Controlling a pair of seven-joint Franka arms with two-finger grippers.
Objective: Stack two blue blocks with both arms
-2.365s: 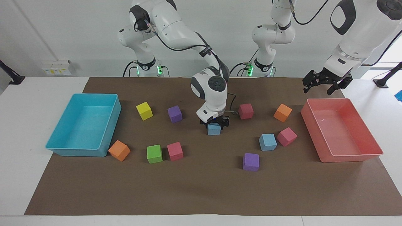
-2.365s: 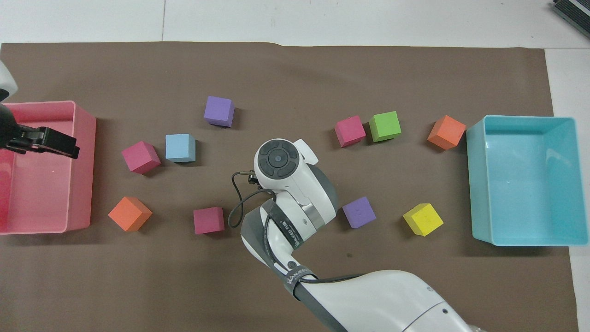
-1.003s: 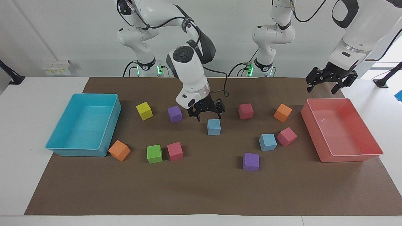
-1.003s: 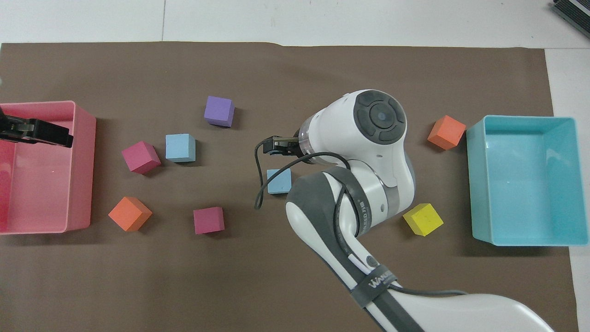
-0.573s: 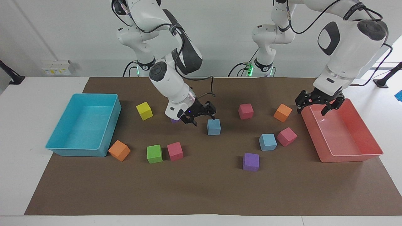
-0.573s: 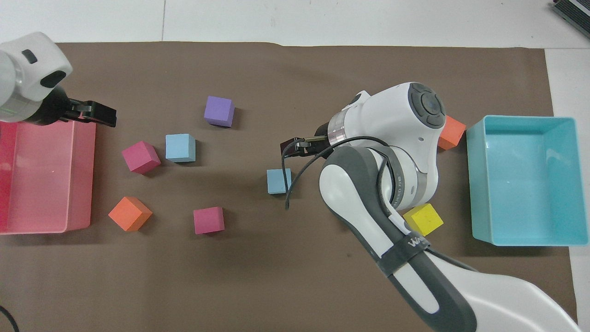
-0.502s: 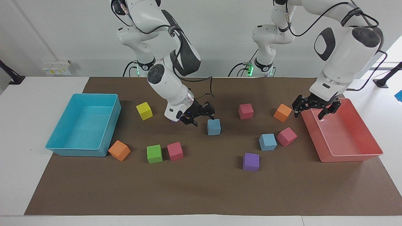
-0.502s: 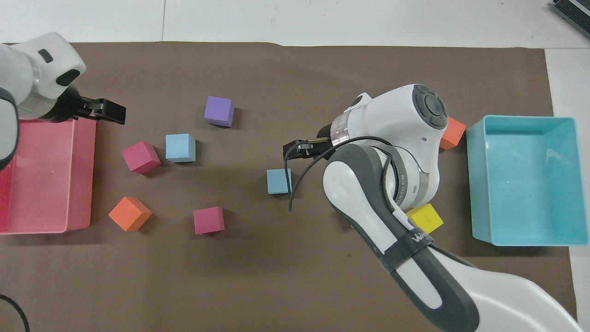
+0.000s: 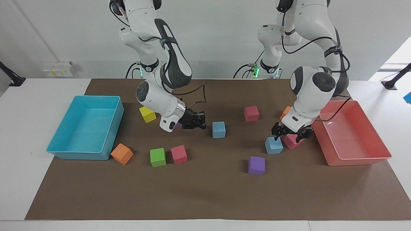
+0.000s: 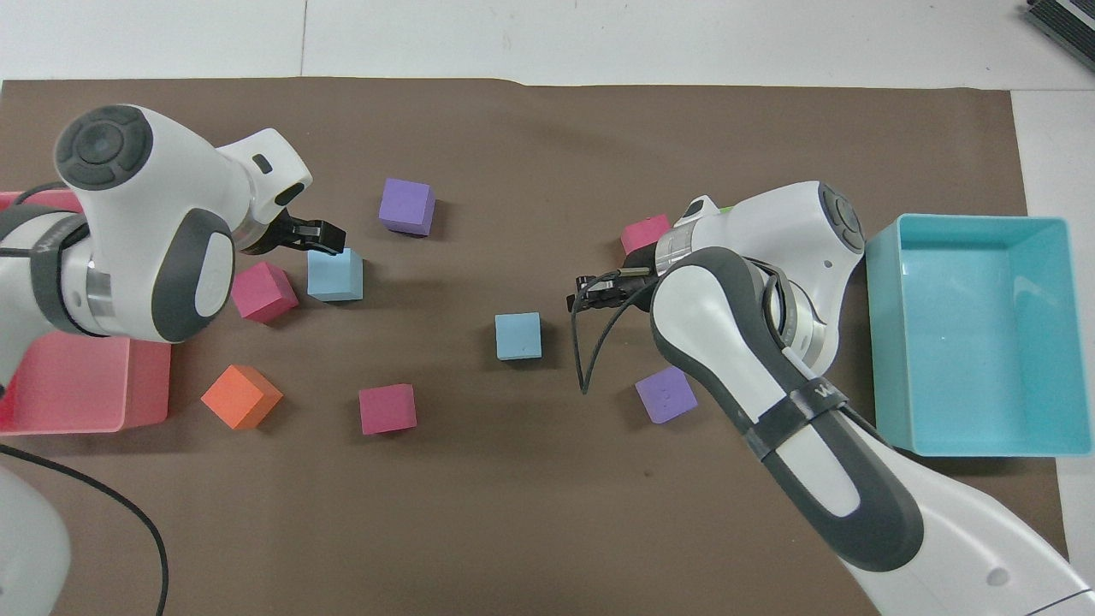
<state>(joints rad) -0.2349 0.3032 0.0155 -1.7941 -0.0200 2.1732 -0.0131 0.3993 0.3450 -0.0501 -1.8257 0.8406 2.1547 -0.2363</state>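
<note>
The other blue block needs its bottom free to rest on the middle blue block. My left gripper will grab it by its sides.
One blue block (image 9: 218, 129) (image 10: 518, 335) rests alone in the middle of the mat. The other blue block (image 9: 274, 145) (image 10: 334, 274) lies nearer the left arm's end, beside a pink cube (image 9: 293, 141). My right gripper (image 9: 196, 124) (image 10: 588, 293) is nearly shut and empty, tilted low over the mat beside the middle block, toward the right arm's end and apart from it. My left gripper (image 9: 289, 133) (image 10: 318, 233) is open, fingers pointing down, just above the second blue block and the pink cube, touching neither.
A cyan tray (image 9: 80, 155) stands at the right arm's end and a pink tray (image 9: 359, 160) at the left arm's end. Yellow (image 9: 147, 113), red (image 9: 251, 113), orange (image 9: 122, 153), green (image 9: 158, 157), pink (image 9: 179, 154) and purple (image 9: 256, 165) cubes lie scattered on the mat.
My right gripper let go of the middle blue block, rose and drew back toward its own end. My left arm swung from over the pink tray down to over the second blue block.
</note>
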